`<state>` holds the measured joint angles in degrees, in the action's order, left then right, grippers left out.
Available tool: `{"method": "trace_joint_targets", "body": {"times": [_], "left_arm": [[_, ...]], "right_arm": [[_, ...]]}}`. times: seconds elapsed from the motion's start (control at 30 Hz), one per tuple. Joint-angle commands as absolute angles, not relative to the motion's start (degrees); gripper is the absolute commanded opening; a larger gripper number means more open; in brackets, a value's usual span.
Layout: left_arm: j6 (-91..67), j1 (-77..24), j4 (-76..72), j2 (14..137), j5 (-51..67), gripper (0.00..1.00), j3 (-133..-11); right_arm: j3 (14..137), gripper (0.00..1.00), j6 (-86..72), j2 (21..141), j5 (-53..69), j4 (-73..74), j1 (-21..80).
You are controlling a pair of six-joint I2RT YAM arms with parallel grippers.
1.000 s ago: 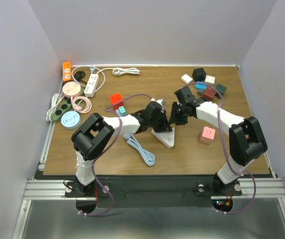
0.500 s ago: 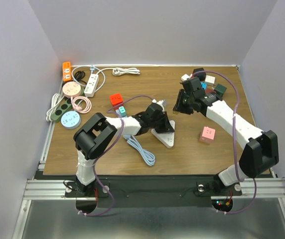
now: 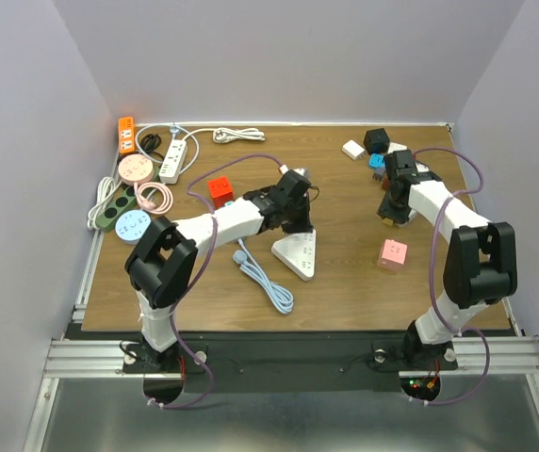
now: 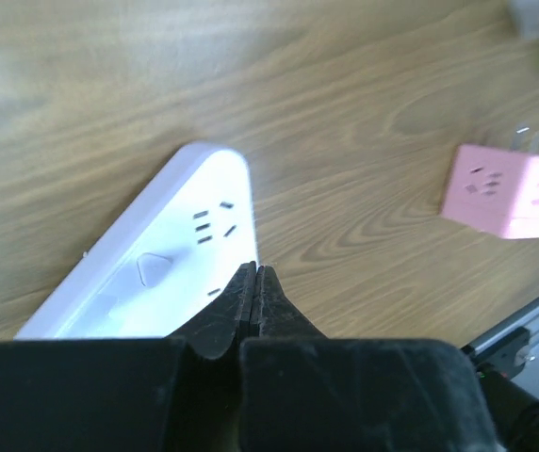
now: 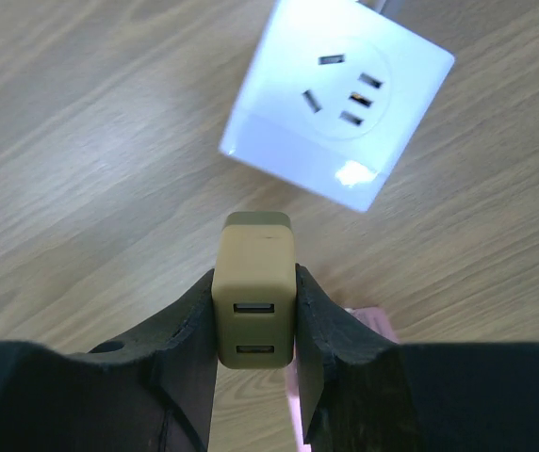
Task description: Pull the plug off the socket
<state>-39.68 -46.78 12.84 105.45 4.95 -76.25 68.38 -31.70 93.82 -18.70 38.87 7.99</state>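
My left gripper would come away empty if I lifted it now, and the socket would stay flat, because its shut fingers are above the white triangular socket (image 3: pixel 298 254) (image 4: pixel 175 259).
The white triangular socket (image 3: pixel 298 254) lies flat mid-table, and its outlets show in the left wrist view (image 4: pixel 171 264) with nothing plugged in. My left gripper (image 3: pixel 298 222) is shut and empty, its tips (image 4: pixel 253 271) over the socket's far edge. Whether they touch it I cannot tell. The plug (image 5: pixel 255 282), an olive-tan block with two USB ports, is held between the fingers of my right gripper (image 5: pixel 255 287). That gripper (image 3: pixel 391 207) hangs over the right part of the table, well away from the socket.
A pink cube adapter (image 3: pixel 393 254) lies right of the socket. A white cube socket (image 5: pixel 340 113) sits just beyond the held plug. Several cube adapters (image 3: pixel 383 151) cluster at the back right. Power strips (image 3: pixel 171 160) crowd the back left, and a pale blue cable (image 3: pixel 265 278) lies near the front.
My right arm has swung right and back, carrying the plug away from the socket. The left gripper and socket shifted slightly left, and the socket turned a little.
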Motion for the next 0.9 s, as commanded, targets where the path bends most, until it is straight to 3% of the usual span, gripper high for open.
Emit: {"method": "trace_joint_targets", "body": {"times": [0.0,0.13,0.2,0.23,0.43,0.5,0.57,0.67,0.7,0.8,0.87], "left_arm": [[-37.1,-46.8,19.0,99.5,2.5,0.0,-81.6],[-38.0,-46.8,19.3,97.4,4.2,0.0,-81.1],[-38.4,-46.8,19.5,96.4,4.7,0.0,-80.5],[-38.8,-46.8,19.6,95.2,5.0,0.0,-79.6],[-39.2,-46.8,22.2,92.5,4.5,0.0,-75.1],[-38.2,-46.8,23.6,92.5,3.4,0.0,-73.4],[-38.4,-46.8,22.9,91.3,2.9,0.04,-69.4],[-41.1,-46.8,17.9,87.1,1.9,0.39,-62.4],[-42.6,-46.8,16.0,86.0,0.6,0.58,-60.7],[-48.5,-46.5,11.0,82.3,-1.3,0.73,-54.8],[-53.2,-46.4,7.9,80.3,-1.3,0.78,-50.4]], "right_arm": [[68.1,0.0,-29.5,95.5,-20.3,39.0,6.4],[68.4,0.14,-29.1,97.1,-20.0,38.8,5.2],[68.6,0.32,-29.0,97.1,-20.1,38.9,4.9],[69.0,0.47,-28.9,96.8,-20.0,39.0,4.7],[70.4,0.76,-27.6,93.5,-19.2,39.1,4.7],[70.8,1.0,-27.2,92.6,-18.2,39.0,4.7],[71.6,1.0,-26.5,90.2,-15.3,39.1,4.7],[72.4,1.0,-24.8,86.9,-8.2,39.0,4.7],[72.8,1.0,-24.4,85.0,-5.9,38.9,4.7],[71.9,1.0,-24.2,81.9,1.7,38.8,4.8],[70.8,1.0,-24.5,80.3,5.7,38.6,4.8]]}}
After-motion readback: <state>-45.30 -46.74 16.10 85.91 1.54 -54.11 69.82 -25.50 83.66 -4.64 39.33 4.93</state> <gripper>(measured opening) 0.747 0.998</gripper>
